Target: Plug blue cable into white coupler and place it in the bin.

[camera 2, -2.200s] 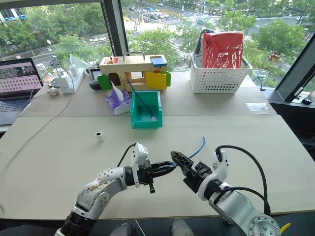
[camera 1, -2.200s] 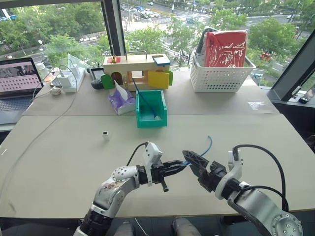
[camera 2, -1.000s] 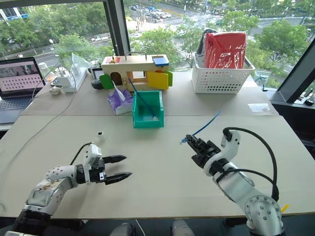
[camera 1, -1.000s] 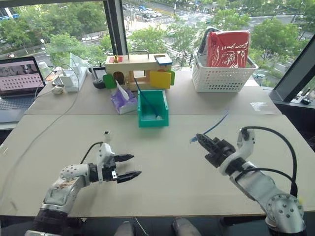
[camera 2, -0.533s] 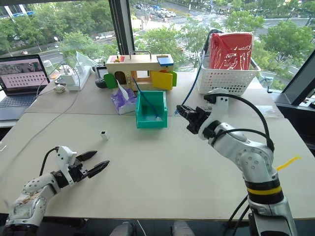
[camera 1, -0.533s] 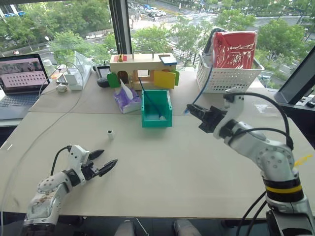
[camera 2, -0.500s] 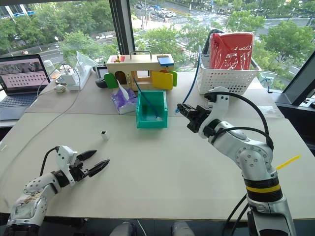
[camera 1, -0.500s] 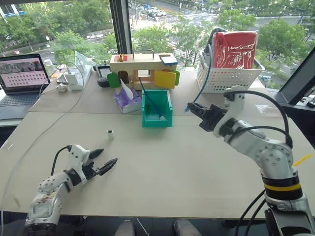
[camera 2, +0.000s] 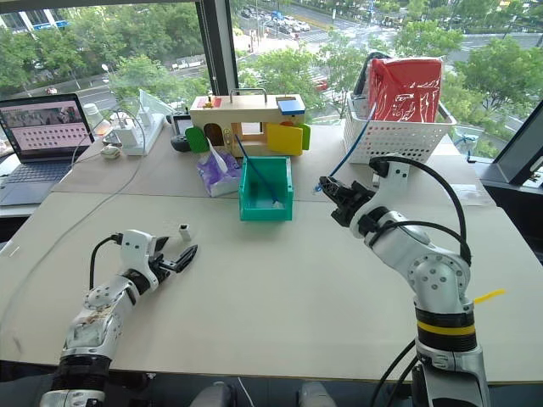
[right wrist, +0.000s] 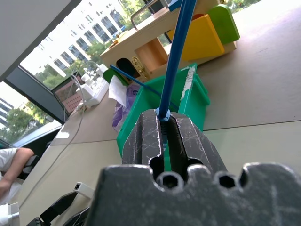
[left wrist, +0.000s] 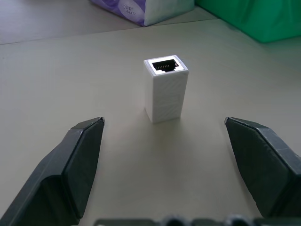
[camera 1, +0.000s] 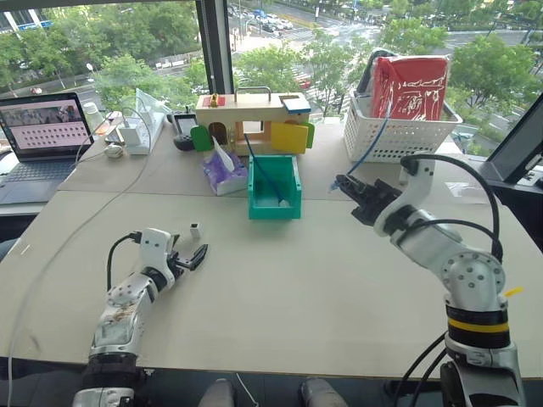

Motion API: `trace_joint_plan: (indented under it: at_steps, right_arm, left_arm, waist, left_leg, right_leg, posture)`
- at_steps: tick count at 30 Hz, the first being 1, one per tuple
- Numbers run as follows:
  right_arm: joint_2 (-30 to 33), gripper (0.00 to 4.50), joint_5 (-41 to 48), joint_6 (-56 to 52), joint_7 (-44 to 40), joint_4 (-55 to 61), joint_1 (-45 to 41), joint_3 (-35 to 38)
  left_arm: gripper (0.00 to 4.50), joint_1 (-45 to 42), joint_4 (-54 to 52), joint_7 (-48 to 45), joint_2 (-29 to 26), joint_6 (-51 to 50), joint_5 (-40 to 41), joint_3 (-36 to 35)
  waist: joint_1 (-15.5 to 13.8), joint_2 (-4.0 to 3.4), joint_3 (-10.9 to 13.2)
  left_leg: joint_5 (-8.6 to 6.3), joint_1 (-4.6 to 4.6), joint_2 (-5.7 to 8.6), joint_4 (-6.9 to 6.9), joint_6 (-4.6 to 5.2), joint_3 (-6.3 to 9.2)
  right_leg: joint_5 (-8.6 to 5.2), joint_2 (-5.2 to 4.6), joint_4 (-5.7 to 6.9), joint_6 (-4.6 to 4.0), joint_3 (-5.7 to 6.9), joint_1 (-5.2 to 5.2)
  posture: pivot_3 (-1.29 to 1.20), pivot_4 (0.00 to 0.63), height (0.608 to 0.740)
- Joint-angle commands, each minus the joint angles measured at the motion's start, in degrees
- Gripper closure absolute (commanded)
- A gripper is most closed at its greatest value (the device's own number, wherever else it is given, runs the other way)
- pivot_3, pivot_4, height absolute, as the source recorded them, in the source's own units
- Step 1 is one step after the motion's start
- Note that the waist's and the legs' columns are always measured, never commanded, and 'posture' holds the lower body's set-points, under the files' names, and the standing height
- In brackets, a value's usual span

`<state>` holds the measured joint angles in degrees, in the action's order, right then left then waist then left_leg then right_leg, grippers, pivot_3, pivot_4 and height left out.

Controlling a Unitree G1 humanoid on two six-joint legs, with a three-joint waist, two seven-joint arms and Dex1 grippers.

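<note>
My left gripper should move about 4 cm forward toward the white coupler and about 1 cm down before closing on it, since the coupler stands ahead of my open fingers in the left wrist view.
The white coupler (left wrist: 165,94) stands upright on the table with its dark socket facing up. My left gripper (camera 1: 191,254) is low over the table just in front of it, open, with the coupler (camera 1: 194,230) ahead of the gap between its fingers (left wrist: 70,174) and untouched. Raised above the table right of the teal bin (camera 1: 273,186), my right gripper (camera 1: 348,185) is shut on the blue cable (right wrist: 176,56). The light-blue cord (camera 1: 373,144) rises from those fingers toward the white basket.
A darker blue cable (camera 1: 259,165) leans in the bin. Behind the bin are a purple tissue pack (camera 1: 225,170) and a wooden toy house (camera 1: 250,119). A white lattice basket (camera 1: 399,136) stands back right, a laptop (camera 1: 47,127) back left. A grey-white wire (camera 1: 76,220) crosses the left side.
My left gripper has swung forward and left, to just before the coupler, and has stayed open. The right gripper rose and moved forward with the cable. The camera has also shifted.
</note>
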<state>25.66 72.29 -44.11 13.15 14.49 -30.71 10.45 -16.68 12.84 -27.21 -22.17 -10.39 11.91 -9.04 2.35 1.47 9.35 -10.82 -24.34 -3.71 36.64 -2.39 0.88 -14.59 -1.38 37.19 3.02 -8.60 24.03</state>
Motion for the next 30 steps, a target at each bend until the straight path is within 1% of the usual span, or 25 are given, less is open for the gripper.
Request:
trace_joint_plan:
  at_steps: [1,2,4,9,11,13,14,19,22,25,27,30]
  right_arm:
    - [-0.5,4.50,1.5,-0.4,-0.1,3.1,-0.7,2.4]
    - [0.6,4.50,1.6,-1.5,-2.4,3.8,-0.7,1.8]
    - [5.1,4.50,-0.5,-4.1,-10.3,6.6,-0.6,-0.9]
    - [19.1,4.50,-5.6,-9.5,-33.6,14.2,-0.2,-9.9]
    - [22.7,4.50,-8.8,-9.8,-40.3,15.8,0.1,-13.4]
    - [24.3,4.50,-10.6,-9.6,-45.3,17.1,0.7,-15.9]
    - [24.2,4.50,-11.5,-9.1,-46.4,17.2,0.9,-16.4]
    - [21.7,4.50,-15.1,-8.2,-48.6,16.1,0.5,-16.6]
    - [20.5,4.50,-17.2,-8.1,-49.4,15.3,0.3,-16.2]
    - [19.9,4.50,-19.2,-7.6,-50.3,15.0,0.8,-16.0]
    - [18.6,4.50,-20.9,-6.9,-50.2,14.5,0.8,-16.3]
    - [16.5,4.50,-22.9,-6.4,-49.9,13.8,0.6,-16.8]
  left_arm:
    - [0.09,-2.0,3.8,1.5,1.4,1.1,-1.8,1.7]
    - [0.09,-2.7,4.7,1.9,1.7,1.4,-2.3,1.9]
    - [0.09,-3.9,6.2,2.4,2.1,2.1,-3.1,2.2]
    - [0.09,-5.4,8.4,2.7,3.0,3.3,-4.3,3.1]
    - [0.09,-5.6,8.8,2.7,3.3,3.5,-4.6,3.3]
    - [0.09,-5.6,9.0,2.7,3.7,3.6,-4.7,3.6]
    - [0.09,-5.5,9.0,2.6,3.8,3.6,-4.7,3.7]
    - [0.09,-5.3,8.4,3.7,4.8,2.7,-4.7,3.5]
    - [0.09,-4.2,6.4,6.8,5.9,1.1,-5.1,3.0]
    - [0.09,-0.5,1.5,11.1,7.4,-1.5,-6.3,2.9]
    - [0.09,2.2,-1.5,12.3,8.4,-2.4,-6.3,3.1]
    - [0.09,3.3,-3.1,13.3,9.5,-3.2,-6.3,3.8]
  waist:
    - [0.0,-0.03,0.0]
    - [-0.1,-0.05,0.0]
    - [-0.2,-0.09,0.0]
    - [-0.3,-0.14,-0.1]
    - [-0.3,-0.15,-0.1]
    - [-0.3,-0.15,-0.1]
    - [-0.3,-0.15,-0.1]
    - [-0.6,-0.15,-0.1]
    - [-1.0,-0.15,-0.1]
    - [-1.1,-0.15,-0.1]
    - [-1.0,-0.15,-0.1]
    - [-0.8,-0.15,-0.1]
  left_leg:
    - [0.00,0.00,0.00,0.00,0.00,0.01]
    - [0.00,0.00,0.00,0.00,0.00,0.01]
    - [0.01,0.00,0.02,0.00,0.02,0.01]
    - [0.03,0.02,0.08,0.01,0.03,0.04]
    - [0.02,0.06,0.08,0.01,0.03,0.07]
    - [0.03,0.07,0.09,0.03,0.03,0.07]
    - [0.03,0.06,0.12,0.04,0.03,0.08]
    - [0.03,0.05,0.14,0.09,0.03,0.09]
    - [0.02,0.05,0.17,0.10,0.03,0.10]
    - [0.02,0.04,0.19,0.10,0.03,0.10]
    - [0.01,0.04,0.20,0.10,0.04,0.08]
    - [-0.01,0.06,0.20,0.09,0.07,0.08]
  right_leg:
    - [0.00,0.00,0.00,0.00,0.00,0.00]
    - [0.00,0.00,0.00,0.00,0.01,0.00]
    - [0.00,-0.01,0.00,0.01,0.01,-0.01]
    - [-0.01,-0.07,-0.03,0.04,0.03,-0.06]
    - [-0.05,-0.06,-0.04,0.11,0.06,-0.13]
    - [-0.12,-0.07,-0.05,0.23,0.06,-0.13]
    - [-0.22,-0.09,-0.05,0.41,0.06,-0.13]
    - [-0.22,-0.10,-0.04,0.45,0.07,-0.15]
    - [-0.22,-0.13,-0.06,0.46,0.07,-0.17]
    - [-0.21,-0.15,-0.08,0.46,0.06,-0.17]
    - [-0.17,-0.17,-0.09,0.39,0.05,-0.17]
    - [-0.03,-0.17,-0.08,0.15,0.05,-0.16]
  posture:
    - [0.00,0.150,0.740]
    - [0.00,0.150,0.740]
    - [0.00,0.150,0.740]
    - [0.00,0.150,0.740]
    - [0.00,0.150,0.740]
    - [0.00,0.150,0.740]
    - [0.00,0.150,0.740]
    - [0.00,0.150,0.740]
    - [0.00,0.150,0.740]
    - [0.00,0.150,0.740]
    - [0.00,0.150,0.740]
    - [0.00,0.150,0.740]
